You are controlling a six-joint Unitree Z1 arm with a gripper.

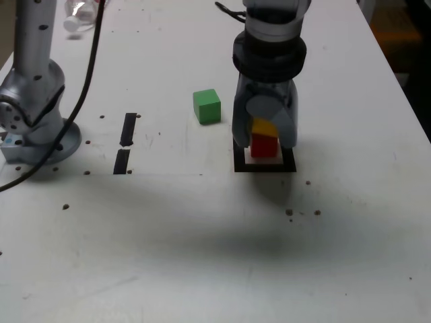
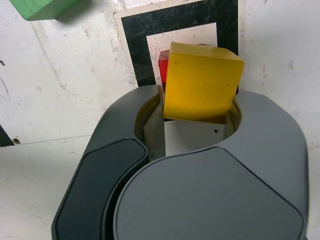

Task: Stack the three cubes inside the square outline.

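Note:
I should open my gripper now. The bottom of the yellow cube is on the red cube in the exterior view, so the yellow cube would stay there.
In the exterior view my gripper stands upright over the square outline, shut on the yellow cube. That cube sits slightly tilted right above the red cube, which rests inside the outline. The green cube lies alone on the table, towards the exterior view's left of the gripper. In the wrist view the yellow cube is held between the jaws of the gripper. A sliver of the red cube shows under it, within the square outline, and the green cube shows in a corner.
The arm's base and a black cable stand at the exterior view's left. Two short black bars lie between base and cubes. A plastic bottle lies at the far left. The table's edge runs along the right.

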